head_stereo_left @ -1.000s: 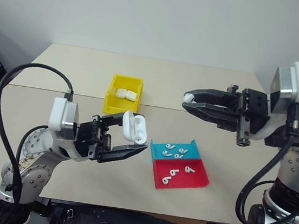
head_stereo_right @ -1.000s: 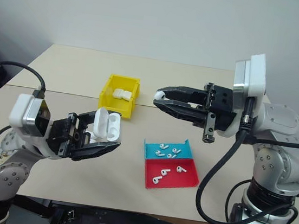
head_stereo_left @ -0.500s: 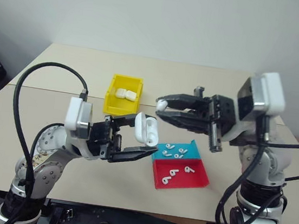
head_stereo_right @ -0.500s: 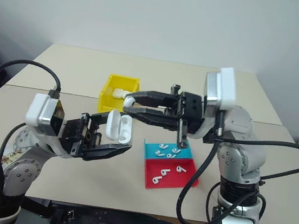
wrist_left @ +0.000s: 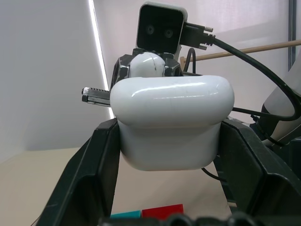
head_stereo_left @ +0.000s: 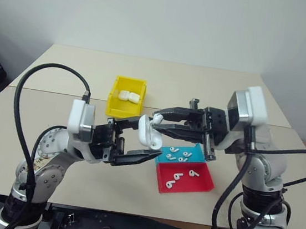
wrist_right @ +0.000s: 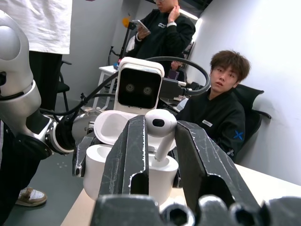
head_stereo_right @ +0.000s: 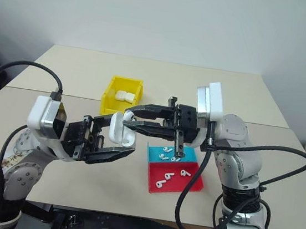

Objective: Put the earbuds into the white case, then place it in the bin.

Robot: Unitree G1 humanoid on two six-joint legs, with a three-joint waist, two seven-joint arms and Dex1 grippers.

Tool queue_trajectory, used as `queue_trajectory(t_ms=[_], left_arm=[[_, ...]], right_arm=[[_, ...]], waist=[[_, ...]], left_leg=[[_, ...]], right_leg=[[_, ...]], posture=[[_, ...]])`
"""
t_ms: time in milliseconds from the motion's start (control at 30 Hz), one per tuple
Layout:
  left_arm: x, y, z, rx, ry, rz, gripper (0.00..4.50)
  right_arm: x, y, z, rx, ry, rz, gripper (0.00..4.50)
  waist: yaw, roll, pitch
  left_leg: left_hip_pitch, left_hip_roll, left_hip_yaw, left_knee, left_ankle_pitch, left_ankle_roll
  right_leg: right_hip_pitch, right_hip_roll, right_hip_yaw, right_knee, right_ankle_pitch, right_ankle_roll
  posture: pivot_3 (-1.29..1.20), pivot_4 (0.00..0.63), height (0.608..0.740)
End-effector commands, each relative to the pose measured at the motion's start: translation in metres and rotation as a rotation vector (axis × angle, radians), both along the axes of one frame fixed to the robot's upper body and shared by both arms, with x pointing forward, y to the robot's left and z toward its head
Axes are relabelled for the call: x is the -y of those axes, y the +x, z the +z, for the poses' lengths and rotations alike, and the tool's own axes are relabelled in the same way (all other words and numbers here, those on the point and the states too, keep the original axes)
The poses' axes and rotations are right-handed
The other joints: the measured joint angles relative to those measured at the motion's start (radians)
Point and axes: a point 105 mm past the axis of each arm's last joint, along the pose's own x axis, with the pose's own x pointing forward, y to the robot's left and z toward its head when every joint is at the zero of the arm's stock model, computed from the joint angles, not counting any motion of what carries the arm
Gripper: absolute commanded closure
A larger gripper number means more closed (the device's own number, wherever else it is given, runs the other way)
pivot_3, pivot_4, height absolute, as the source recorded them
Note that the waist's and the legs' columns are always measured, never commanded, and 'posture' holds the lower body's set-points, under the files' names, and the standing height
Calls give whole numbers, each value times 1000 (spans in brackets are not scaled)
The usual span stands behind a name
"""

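Note:
The earbud's stem (wrist_right: 164, 145) reaches into the case's opening (wrist_right: 157, 161) and the earbud would rest there, so it is time for my right gripper to release the earbud now.
My left gripper (head_stereo_left: 143, 142) is shut on the white case (head_stereo_left: 150, 136) and holds it in the air over the table with its lid flipped open. From the right, my right gripper (head_stereo_left: 155, 121) is shut on one of the earbuds (head_stereo_left: 156, 118). In the right wrist view this earbud (wrist_right: 160, 124) sits between the fingers (wrist_right: 133, 146), with its stem pointing down at the mouth of the case (wrist_right: 101, 164). In the left wrist view the case (wrist_left: 171, 122) is clamped between my black fingers (wrist_left: 91, 162). The yellow bin (head_stereo_left: 121, 110) stands behind on the table.
Two white cases (head_stereo_left: 128, 96) lie in the bin. A blue tray (head_stereo_left: 199, 151) and a red tray (head_stereo_left: 184, 184), each with several loose earbuds, sit on the table below my right gripper. In the right wrist view, people (wrist_right: 221, 103) are in the background.
My right gripper has moved left and down with the earbud, from well right of the case to its open mouth. My left gripper still holds the case and has moved a little to the right.

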Motion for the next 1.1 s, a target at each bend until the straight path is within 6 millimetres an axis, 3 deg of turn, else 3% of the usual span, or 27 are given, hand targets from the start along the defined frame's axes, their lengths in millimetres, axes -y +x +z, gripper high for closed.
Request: queue_trajectory(t_ms=[33,367,467,600,800,933,1000,1100], left_arm=[[0,-2,7,34,-17,3,1682],[0,-1,5,35,-20,6,1682],[0,-1,5,35,-19,7,1682],[-1,0,4,36,-17,9,1682],[-2,1,2,29,-6,22,1682],[-15,7,-13,26,52,76,1682],[-22,9,-23,15,92,105,1682],[-38,10,-44,4,158,153,1682]], right_arm=[[1,-3,2,43,4,3,3604],[0,1,-3,44,-18,-7,3604],[0,0,-8,52,-51,-1,2842],[-1,1,-10,58,-62,-13,1503],[2,2,-6,74,-57,-24,1503],[19,7,15,56,-37,-56,1503],[27,12,20,48,-61,-100,1503],[40,39,9,29,-263,-280,1503]], waist=[[0,0,0],[0,0,0],[1,0,0],[0,0,0],[1,0,0],[0,0,0],[-1,0,0],[-1,0,0]], left_leg=[[0,0,0,0,0,0],[0,0,0,0,0,0],[0,0,0,0,0,0],[0,0,0,0,0,0],[0,0,0,0,0,0],[0,0,0,0,0,0],[0,0,0,0,0,0],[0,0,1,-1,0,0]], right_leg=[[0,0,0,0,0,0],[0,0,0,0,0,0],[0,0,0,0,0,0],[0,0,0,0,0,0],[0,0,0,0,0,0],[0,0,0,0,0,0],[0,0,0,0,0,0],[-1,0,0,0,0,0]], posture=[[0,150,740],[0,150,740],[0,150,740],[0,150,740],[0,150,740],[0,150,740],[0,150,740],[0,150,740]])
